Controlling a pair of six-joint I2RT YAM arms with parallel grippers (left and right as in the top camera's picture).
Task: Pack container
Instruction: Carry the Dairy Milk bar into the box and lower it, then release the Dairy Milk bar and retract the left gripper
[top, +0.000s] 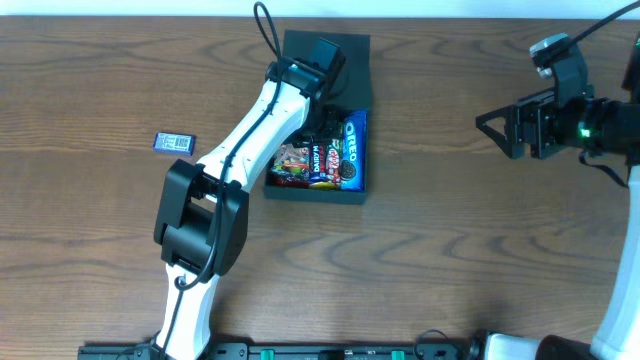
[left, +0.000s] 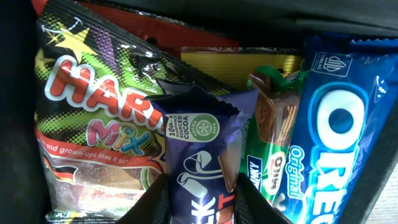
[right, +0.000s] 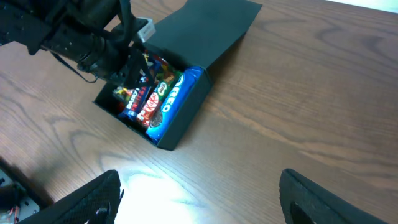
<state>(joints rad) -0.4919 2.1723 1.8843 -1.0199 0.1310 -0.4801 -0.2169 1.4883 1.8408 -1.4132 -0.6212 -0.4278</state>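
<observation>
I should open my left gripper, because the dark blue snack bar (left: 199, 143) is inside the container's sides, between the Haribo bag and the green-wrapped bar.
The dark container (top: 315, 194) lies open at the table's middle, its lid (top: 345, 50) folded back. Inside lie a Haribo bag (left: 93, 124), a green-wrapped bar (left: 277, 137), a blue Oreo pack (left: 345, 130) and red and yellow packets behind them. My left gripper (left: 202, 186) reaches into the box, shut on a dark blue snack bar (left: 199, 143) that stands between the Haribo bag and the green bar. My right gripper (right: 199, 193) is open and empty above bare table, to the right of the container (right: 180, 127).
A small dark blue packet (top: 175, 142) lies on the wooden table left of the left arm. The right arm (top: 570, 120) hovers at the far right edge.
</observation>
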